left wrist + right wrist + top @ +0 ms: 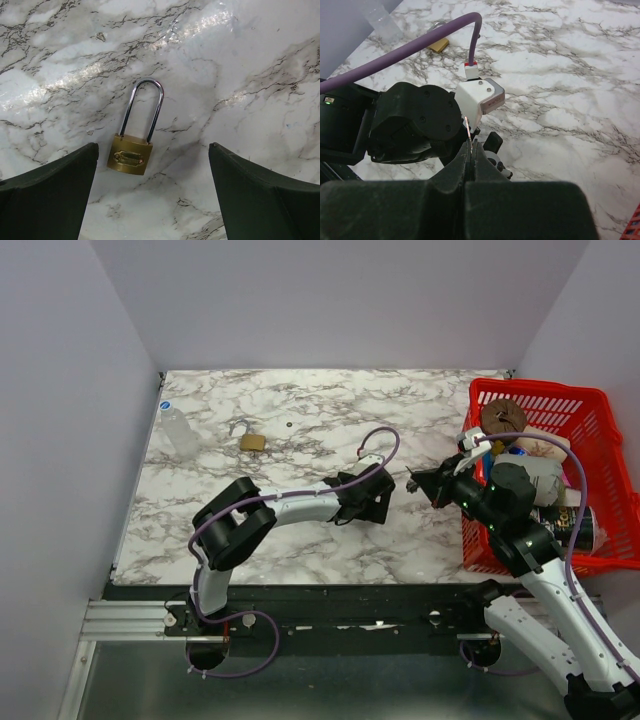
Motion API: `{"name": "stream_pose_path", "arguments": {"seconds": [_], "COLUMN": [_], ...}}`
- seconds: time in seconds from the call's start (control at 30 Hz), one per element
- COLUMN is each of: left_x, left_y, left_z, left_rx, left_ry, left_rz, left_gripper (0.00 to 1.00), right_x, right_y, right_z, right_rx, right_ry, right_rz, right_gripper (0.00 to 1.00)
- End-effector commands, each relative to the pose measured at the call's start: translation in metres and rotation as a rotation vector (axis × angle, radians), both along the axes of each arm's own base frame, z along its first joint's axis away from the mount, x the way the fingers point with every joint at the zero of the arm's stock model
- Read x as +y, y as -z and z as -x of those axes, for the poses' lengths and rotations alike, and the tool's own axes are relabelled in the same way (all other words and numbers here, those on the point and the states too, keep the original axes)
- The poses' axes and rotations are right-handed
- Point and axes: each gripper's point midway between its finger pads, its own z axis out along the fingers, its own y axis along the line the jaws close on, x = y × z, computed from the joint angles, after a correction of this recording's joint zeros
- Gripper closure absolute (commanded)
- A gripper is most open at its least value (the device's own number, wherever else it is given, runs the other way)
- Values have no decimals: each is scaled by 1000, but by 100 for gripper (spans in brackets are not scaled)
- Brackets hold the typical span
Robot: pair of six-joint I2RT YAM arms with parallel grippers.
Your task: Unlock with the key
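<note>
The end of the padlock's body opposite the shackle should stay free for the key, so my left gripper should next grab the padlock's brass body [129, 155] by its sides.
A brass padlock [130, 157] with a long steel shackle lies flat on the marble table [250, 60]. It sits just ahead of my left gripper [153, 146], nearer the left finger, and the jaws are wide open and empty. In the top view the left gripper [378, 502] hides this lock. My right gripper [472, 145] is shut on a thin metal key [469, 127], seen edge-on and sticking out of the tips. It hovers just right of the left wrist [420, 483].
A second brass padlock [252, 442] lies at the far left beside a clear bottle [180, 430]; both also show in the right wrist view, lock [439, 45] and bottle [382, 20]. A red basket [590, 400] of objects stands at the right edge.
</note>
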Motion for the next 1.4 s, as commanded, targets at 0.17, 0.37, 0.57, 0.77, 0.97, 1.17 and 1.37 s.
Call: {"name": "stream_pose_path", "arguments": {"seconds": [0.17,0.37,0.57,0.77,0.97,1.17,1.37], "left_x": [15,25,30,39,40,38,45], "left_y": [10,20,28,38,39,10,-33], "left_z": [0,5,5,4,4,-7,-22], "left_rx": [-16,-1,14,22,50,45,25], "left_ry": [23,63,69,40,1,-79,-190], "left_rz": [-102,-162,-209,-246,-140,112,391], "left_gripper": [8,26,35,59,99,100,100], "right_x": [-3,-3,-3,-3,3,34,67], "right_y": [3,3,3,5,9,51,83], "right_z": [-4,-4,-3,-4,5,24,41], "right_rx": [5,5,6,12,44,213,284], "right_ry": [27,27,26,29,-17,-150,-238], "right_rz": [-4,-4,-4,1,-22,-101,-174], "right_gripper": [99,99,99,99,99,99,99]}}
